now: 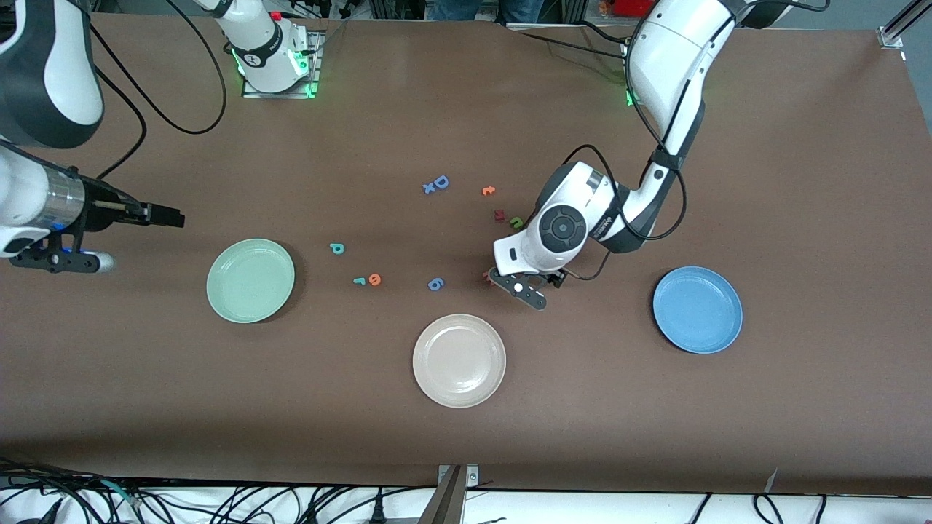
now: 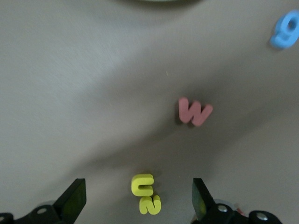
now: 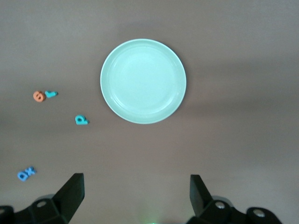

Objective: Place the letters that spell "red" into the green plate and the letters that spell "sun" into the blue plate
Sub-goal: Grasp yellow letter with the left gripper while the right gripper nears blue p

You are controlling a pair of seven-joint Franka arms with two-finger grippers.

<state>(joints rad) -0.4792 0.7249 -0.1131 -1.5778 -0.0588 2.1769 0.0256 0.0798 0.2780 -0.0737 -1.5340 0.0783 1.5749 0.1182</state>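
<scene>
The yellow "u" is below my fingers, so it isn't time to close yet. My left gripper needs to move down first and then close on the "u".
My left gripper (image 2: 138,187) hangs open low over the table's middle (image 1: 520,282), its fingers on either side of a yellow "u" (image 2: 142,184) and a yellow "s" (image 2: 150,204), which touch each other. The left hand hides both in the front view. The green "n" (image 1: 516,222) lies beside a dark red letter (image 1: 499,215). The teal "d" (image 1: 336,249), teal "r" (image 1: 359,281) and orange "e" (image 1: 375,279) lie near the green plate (image 1: 250,280). The blue plate (image 1: 697,309) sits toward the left arm's end. My right gripper (image 1: 171,216) waits open and empty, high up (image 3: 135,183) near the green plate (image 3: 143,80).
A cream-white plate (image 1: 459,360) sits nearer the front camera than the letters. A pink "w" (image 2: 194,112) and a blue "6" (image 1: 435,284) lie close to the left gripper. A blue "D" (image 1: 441,182), a blue "x" (image 1: 429,188) and an orange letter (image 1: 488,191) lie farther off.
</scene>
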